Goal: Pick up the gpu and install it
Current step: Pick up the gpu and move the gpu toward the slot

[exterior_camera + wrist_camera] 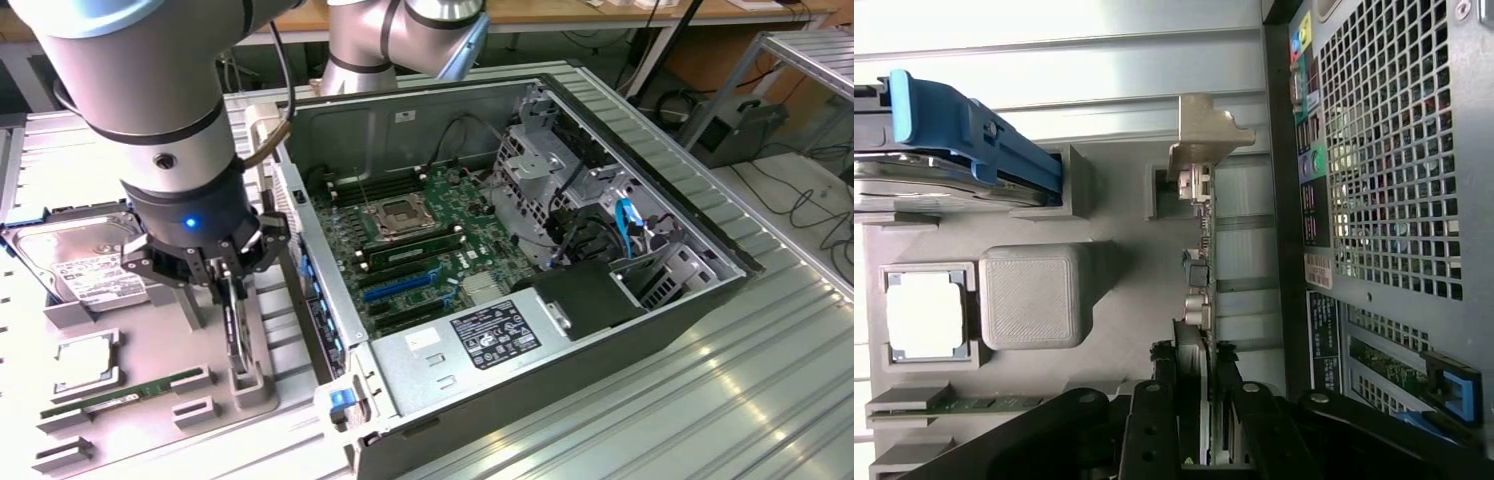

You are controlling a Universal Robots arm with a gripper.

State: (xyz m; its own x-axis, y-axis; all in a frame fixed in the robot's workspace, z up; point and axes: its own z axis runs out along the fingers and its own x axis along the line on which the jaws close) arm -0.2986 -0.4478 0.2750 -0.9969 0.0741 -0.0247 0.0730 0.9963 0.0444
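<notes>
My gripper already holds the GPU by its exposed upper edge, across both of its flat sides, because the tray slot surrounds the GPU's lower edge.
The gpu stands on its edge in a slot of the grey parts tray, just beside the open computer case. In the wrist view the gpu shows edge-on, a thin dark card with its silvery-beige bracket at the far end. My gripper has come down over the card from above. The gripper straddles the card's near end, with one black finger on either side, against its faces. The jaws are closed on it, and the card still rests in its holder.
On the tray lie a hard drive with a blue clip, a processor and a green RAM stick. Inside the case the motherboard shows blue card slots. The case's perforated rear wall is close to the card.
</notes>
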